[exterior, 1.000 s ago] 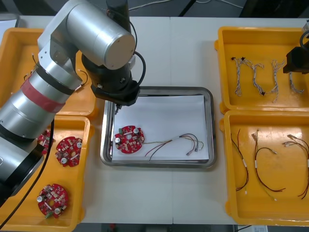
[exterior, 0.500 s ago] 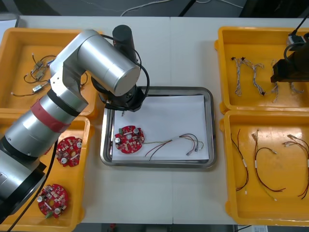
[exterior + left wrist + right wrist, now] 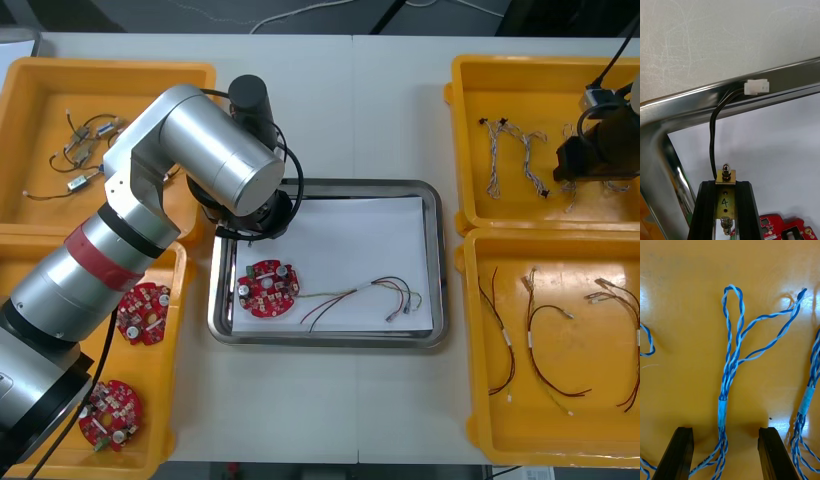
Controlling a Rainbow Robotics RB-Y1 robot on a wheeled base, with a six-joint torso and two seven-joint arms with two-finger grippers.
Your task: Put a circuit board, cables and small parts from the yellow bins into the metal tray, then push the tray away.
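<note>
I will next use my right gripper to grab the cable by the sleeve that bundles its blue and white wires, since they fan out into slack loops.
My left gripper [image 3: 725, 184] is shut on a small metal part [image 3: 725, 195], a brass plate with a black cable [image 3: 713, 135] that ends in a white plug [image 3: 757, 87] lying on the metal tray's rim [image 3: 677, 108]. In the front view the left arm [image 3: 215, 150] covers the tray's [image 3: 440, 260] far left corner. A red circuit board [image 3: 268, 288] and a red and yellow cable [image 3: 370, 297] lie on the tray's white inside. My right gripper [image 3: 725, 431] is open, low over a twisted blue and white cable [image 3: 732, 363] that runs between its fingers [image 3: 677, 453].
The right gripper [image 3: 588, 160] is in the far right yellow bin [image 3: 470, 130] among several twisted cables [image 3: 525, 165]. The near right bin [image 3: 480, 400] holds red and yellow cables. Circuit boards [image 3: 140, 312] lie in the near left bin, small parts [image 3: 85, 150] in the far left one.
The left arm has come down over the tray's far left corner with the part. The right gripper has moved left and down into the far right bin, over the twisted cables.
</note>
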